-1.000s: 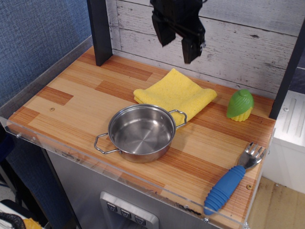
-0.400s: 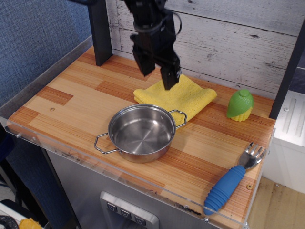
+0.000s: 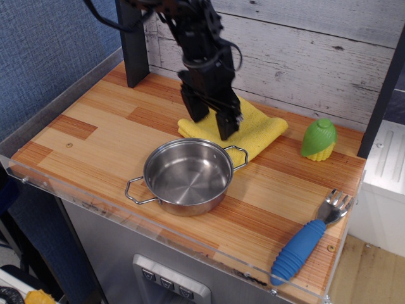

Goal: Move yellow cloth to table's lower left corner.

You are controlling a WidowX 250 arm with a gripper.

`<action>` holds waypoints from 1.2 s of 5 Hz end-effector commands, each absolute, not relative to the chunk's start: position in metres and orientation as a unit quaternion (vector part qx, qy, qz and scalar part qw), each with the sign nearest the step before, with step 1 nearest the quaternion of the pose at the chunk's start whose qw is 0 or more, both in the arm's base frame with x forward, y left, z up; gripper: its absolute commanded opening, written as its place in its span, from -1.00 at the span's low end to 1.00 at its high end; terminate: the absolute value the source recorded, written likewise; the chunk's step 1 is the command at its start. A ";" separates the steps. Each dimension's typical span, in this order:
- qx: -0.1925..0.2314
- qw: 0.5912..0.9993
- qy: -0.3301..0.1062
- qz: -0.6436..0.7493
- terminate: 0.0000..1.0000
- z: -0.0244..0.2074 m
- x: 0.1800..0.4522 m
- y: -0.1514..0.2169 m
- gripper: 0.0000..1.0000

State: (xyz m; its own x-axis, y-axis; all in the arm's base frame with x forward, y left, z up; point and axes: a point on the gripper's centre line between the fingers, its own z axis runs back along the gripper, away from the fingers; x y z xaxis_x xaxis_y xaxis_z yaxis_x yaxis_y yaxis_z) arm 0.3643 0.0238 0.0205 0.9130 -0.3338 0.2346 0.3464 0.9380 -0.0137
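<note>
The yellow cloth (image 3: 256,130) should next be slid across the table under my gripper's spread fingers, so my gripper can move it to the table's front left corner.
The yellow cloth (image 3: 256,130) lies folded on the wood-plank table (image 3: 101,136), toward the back middle, just behind the steel pot. My black gripper (image 3: 212,123) is open and points down over the cloth's left part, one finger at its left edge and one on its middle. Whether the fingertips touch the cloth I cannot tell. The arm hides part of the cloth's left side.
A steel pot (image 3: 187,175) with two handles stands in front of the cloth, almost touching it. A green-and-yellow toy corn (image 3: 319,139) stands at the back right. A blue-handled fork (image 3: 308,239) lies at the front right. A dark post (image 3: 131,41) stands at the back left.
The gripper has come down and to the left from high above the table's back, ending low over the cloth's left part. The cloth and other objects have not moved.
</note>
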 end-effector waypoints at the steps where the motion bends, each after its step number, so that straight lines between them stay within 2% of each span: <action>1: -0.026 0.973 -0.133 -0.188 -1.00 0.027 0.376 0.008 1.00; 3: 0.000 0.979 -0.126 -0.159 -1.00 0.026 0.361 0.032 1.00; 6: 0.006 0.988 -0.127 -0.086 -1.00 0.027 0.352 0.087 1.00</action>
